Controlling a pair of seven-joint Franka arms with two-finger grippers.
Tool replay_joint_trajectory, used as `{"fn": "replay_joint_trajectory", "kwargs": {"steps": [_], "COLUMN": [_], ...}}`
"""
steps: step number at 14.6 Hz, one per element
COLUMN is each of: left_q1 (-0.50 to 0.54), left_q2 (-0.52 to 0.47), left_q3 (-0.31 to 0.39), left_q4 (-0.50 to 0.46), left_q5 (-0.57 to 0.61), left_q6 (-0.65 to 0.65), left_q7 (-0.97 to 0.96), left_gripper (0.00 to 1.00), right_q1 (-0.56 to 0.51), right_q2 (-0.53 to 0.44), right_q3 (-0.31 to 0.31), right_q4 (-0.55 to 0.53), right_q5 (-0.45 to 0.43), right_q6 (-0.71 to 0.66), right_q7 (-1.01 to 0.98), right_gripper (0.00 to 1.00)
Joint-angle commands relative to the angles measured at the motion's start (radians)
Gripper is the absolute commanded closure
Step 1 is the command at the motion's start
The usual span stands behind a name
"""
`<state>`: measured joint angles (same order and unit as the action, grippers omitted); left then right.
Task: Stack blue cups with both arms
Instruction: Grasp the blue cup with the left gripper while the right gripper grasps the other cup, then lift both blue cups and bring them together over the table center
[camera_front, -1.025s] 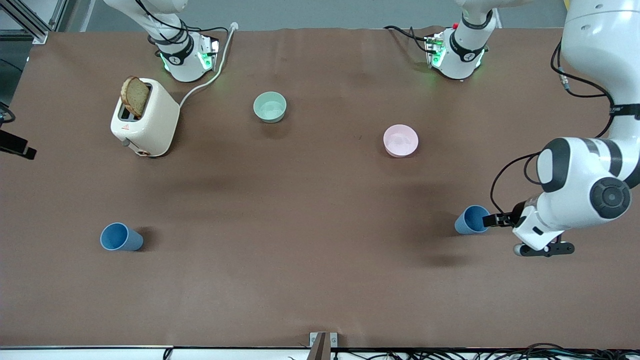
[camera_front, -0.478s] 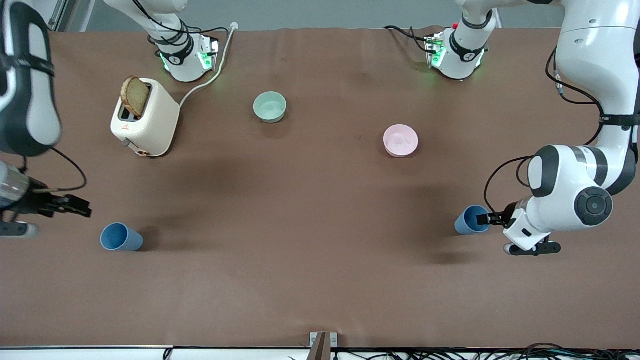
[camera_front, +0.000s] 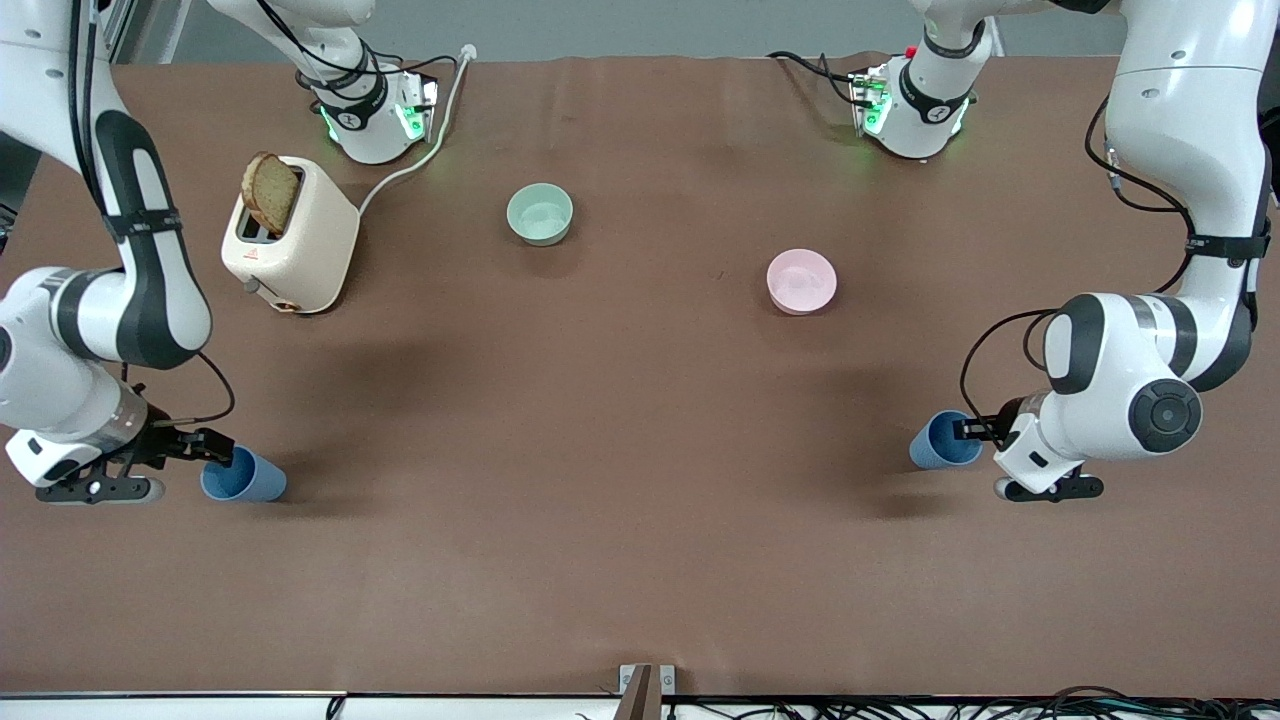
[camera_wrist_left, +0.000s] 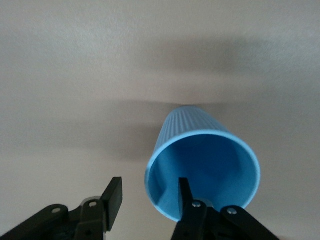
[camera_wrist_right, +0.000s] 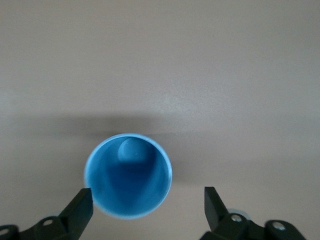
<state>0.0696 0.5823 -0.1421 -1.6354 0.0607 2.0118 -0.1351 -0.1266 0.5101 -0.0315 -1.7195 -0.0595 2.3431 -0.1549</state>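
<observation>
The robot's right gripper needs to grab the blue cup by its rim (camera_wrist_right: 93, 196) next, so that it can stack the cup with the other blue cup.
Two blue cups stand upright on the brown table, both nearer the front camera than the bowls. One blue cup (camera_front: 243, 476) is toward the right arm's end. My right gripper (camera_front: 220, 456) is open at its rim; in the right wrist view the cup (camera_wrist_right: 128, 175) sits between the open fingers (camera_wrist_right: 82, 204), untouched, with my right gripper (camera_wrist_right: 147, 201) just short of it. The other blue cup (camera_front: 940, 440) is toward the left arm's end. My left gripper (camera_front: 963, 430) is open at its rim. In the left wrist view one finger (camera_wrist_left: 186, 192) is inside the cup (camera_wrist_left: 202, 165) and the other outside, so my left gripper (camera_wrist_left: 150, 195) straddles the wall.
A cream toaster (camera_front: 295, 245) with a bread slice stands near the right arm's base, its white cable (camera_front: 420, 150) running to the table's edge. A mint-green bowl (camera_front: 540, 213) and a pink bowl (camera_front: 801, 280) sit mid-table, farther from the front camera than the cups.
My right arm has swung in from the table's end and brought its open gripper down to its cup. My left gripper has edged a little further over its cup's rim.
</observation>
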Motion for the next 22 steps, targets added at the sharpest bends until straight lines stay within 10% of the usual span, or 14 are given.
{"fn": "replay_joint_trajectory", "kwargs": {"steps": [1,6,9,16,22], "left_q1": [0.004,0.006,-0.001,-0.008,-0.036], "left_q2": [-0.01,-0.007,-0.006,-0.044,-0.071], "left_q3": [-0.007,-0.007,-0.007,-0.099,-0.374], "left_q4": [-0.015,-0.003,0.029,0.089,0.095], "left_q5": [0.013,0.013,0.011,-0.076,-0.082], "left_q6": [0.002,0.005,0.005,-0.073,-0.077], "left_q7": [-0.014,-0.014,-0.015,-0.092,-0.464], "left_gripper": [0.73,0.95,1.0,1.0,1.0], "right_q1": [-0.031,-0.036,-0.031,-0.019,0.05], "right_q2": [0.021,0.086,0.099,0.084,-0.062], "right_q3": [0.01,0.01,0.012,0.013,0.015], "right_q4": [-0.003,0.006,0.014,0.046,0.104], "right_q5": [-0.02,-0.007,-0.003,-0.003,-0.003], "right_q6": [0.027,0.088,0.093,0.024,-0.26], "right_q7": [-0.029,-0.025,-0.012,-0.017,0.011], "right_gripper": [0.08,0.32,0.99,1.0,0.99]}}
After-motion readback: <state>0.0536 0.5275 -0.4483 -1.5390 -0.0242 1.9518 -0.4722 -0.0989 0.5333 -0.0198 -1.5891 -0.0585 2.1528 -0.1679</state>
